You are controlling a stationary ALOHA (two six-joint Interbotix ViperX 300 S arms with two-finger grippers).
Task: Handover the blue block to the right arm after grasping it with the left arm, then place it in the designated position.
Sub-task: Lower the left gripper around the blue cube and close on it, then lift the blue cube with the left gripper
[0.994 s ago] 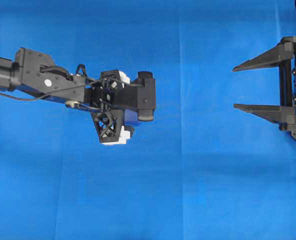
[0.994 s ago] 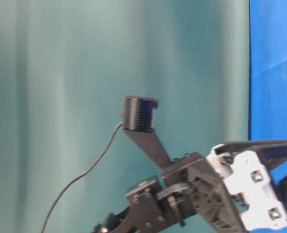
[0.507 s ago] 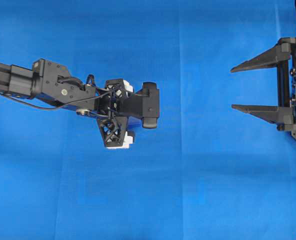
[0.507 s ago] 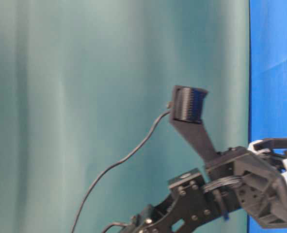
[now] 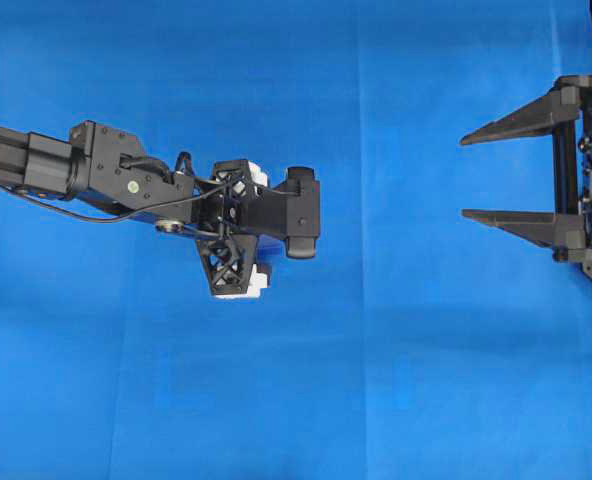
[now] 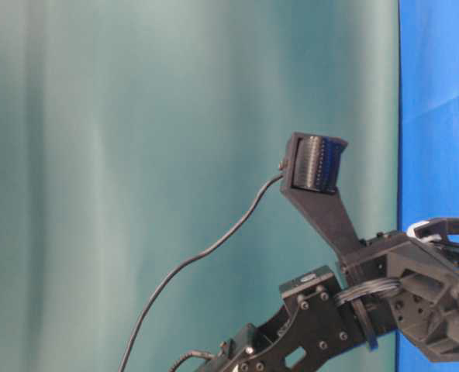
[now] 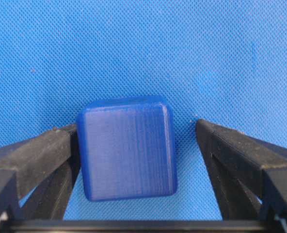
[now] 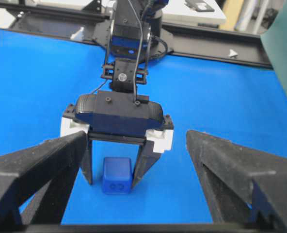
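The robot's fingers are on either side of the blue block in the left wrist view, so the left gripper should close on the block.
The blue block point(image 7: 126, 148) rests on the blue cloth between the fingers of my left gripper point(image 7: 135, 125), which stands open. The left finger point(image 7: 46, 150) sits right at the block's side, while a strip of cloth shows before the right finger point(image 7: 231, 150). From the right wrist view the block point(image 8: 117, 175) stands on the cloth with the left gripper's fingers straddling it. From overhead, the left gripper point(image 5: 251, 232) points down and hides all but an edge of the block. My right gripper point(image 5: 464, 177) waits open at the right edge, empty, facing the left arm.
Blue cloth point(image 5: 396, 380) covers the table. A teal backdrop point(image 6: 136, 155) fills the table-level view, with the left wrist camera point(image 6: 315, 163) in front of it. Black frame rails point(image 8: 206, 43) run along the far side behind the left arm's base.
The left arm has shifted slightly right and come down over the block, which still partly shows from overhead. Both grippers stayed open; the right arm has barely moved.
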